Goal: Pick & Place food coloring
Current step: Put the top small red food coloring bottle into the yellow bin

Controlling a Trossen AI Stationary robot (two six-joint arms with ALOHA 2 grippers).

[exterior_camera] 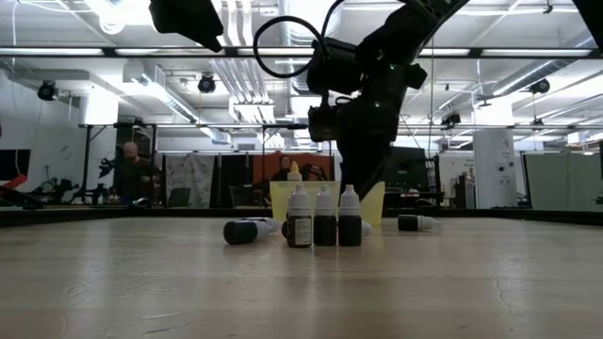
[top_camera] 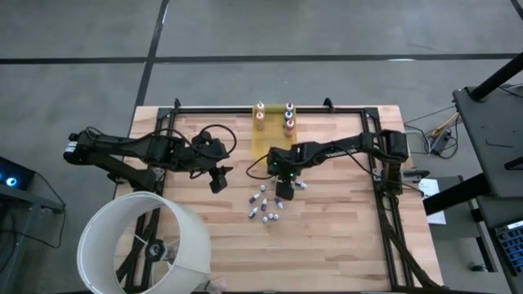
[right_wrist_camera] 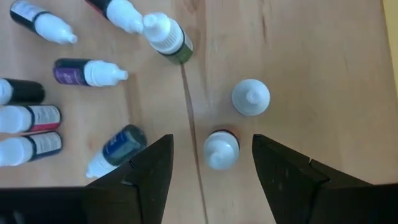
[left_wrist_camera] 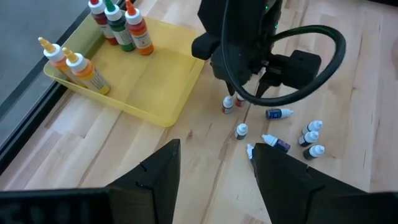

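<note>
My right gripper closes now: fingers reach down beside the upright bottle's white cap (right_wrist_camera: 221, 150) above the wood, so closing would catch the bottle.
The food coloring bottles (top_camera: 265, 206) are tiny, dark or whitish, with white caps, and cluster near the table's middle. Several lie on their sides (right_wrist_camera: 93, 73). Three stand upright in the low view (exterior_camera: 325, 218). My right gripper (top_camera: 283, 194) hangs over the cluster, pointing down and open. In the right wrist view (right_wrist_camera: 211, 168) its fingers stand either side of one upright white-capped bottle (right_wrist_camera: 221, 149) without touching it. A second upright bottle (right_wrist_camera: 250, 98) is just beyond. My left gripper (top_camera: 219, 181) waits open to the cluster's left, above the table (left_wrist_camera: 217, 180).
A translucent yellow tray (top_camera: 271, 140) sits at the far edge and holds larger bottles with orange, red and green caps (left_wrist_camera: 118, 25). A big white round shade (top_camera: 143, 245) covers the near left corner. People (exterior_camera: 132, 174) stand in the room beyond the table.
</note>
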